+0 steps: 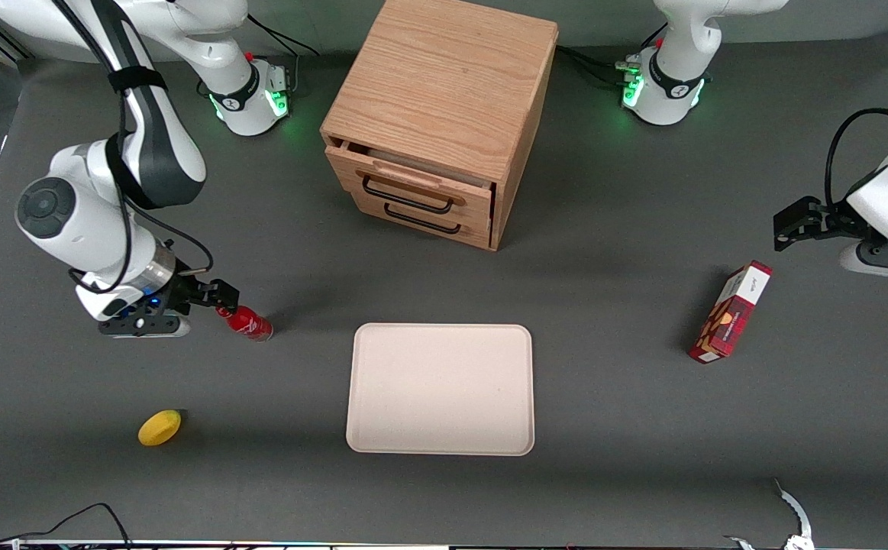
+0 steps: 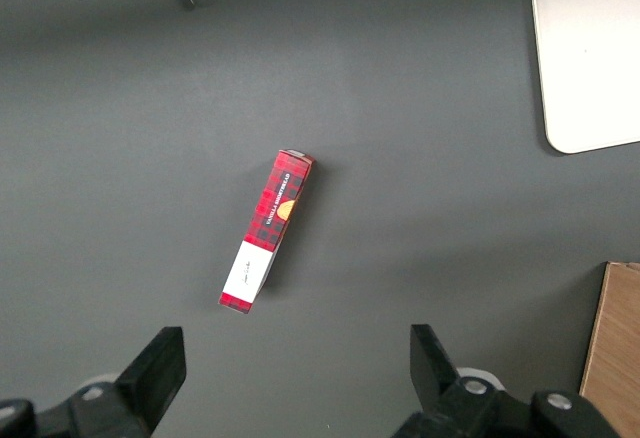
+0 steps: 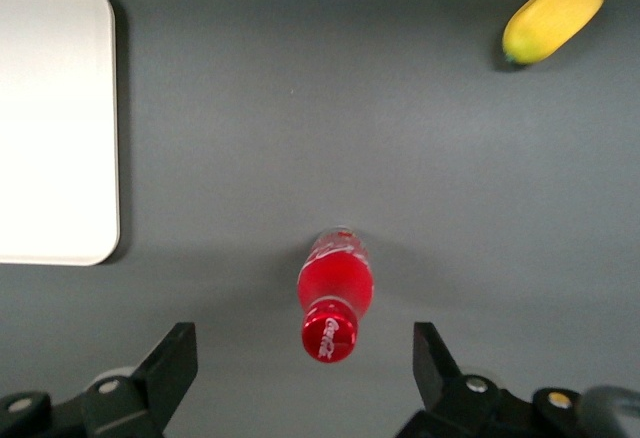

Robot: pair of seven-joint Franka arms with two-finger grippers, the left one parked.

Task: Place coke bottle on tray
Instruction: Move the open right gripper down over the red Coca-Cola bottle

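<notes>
My right gripper will next grab the coke bottle by its red cap point(image 3: 329, 332) to put the bottle on the tray point(image 3: 55, 118).
The coke bottle point(image 1: 249, 324), small and red with a red cap, stands on the dark table, beside the tray toward the working arm's end. The right wrist view shows it from above point(image 3: 335, 288), white script on its cap. The right gripper point(image 1: 217, 295) hovers just above the bottle, open and empty. In the right wrist view the gripper point(image 3: 303, 363) has its fingers point(image 3: 172, 366) spread wide on either side of the cap, not touching it. The pale beige-pink tray point(image 1: 440, 389) lies flat and bare and also shows in the right wrist view point(image 3: 55, 118).
A yellow lemon-like fruit point(image 1: 159, 427) lies nearer the front camera than the bottle. A wooden drawer cabinet point(image 1: 444, 114) stands farther from the camera than the tray, its top drawer slightly open. A red carton point(image 1: 731, 311) lies toward the parked arm's end.
</notes>
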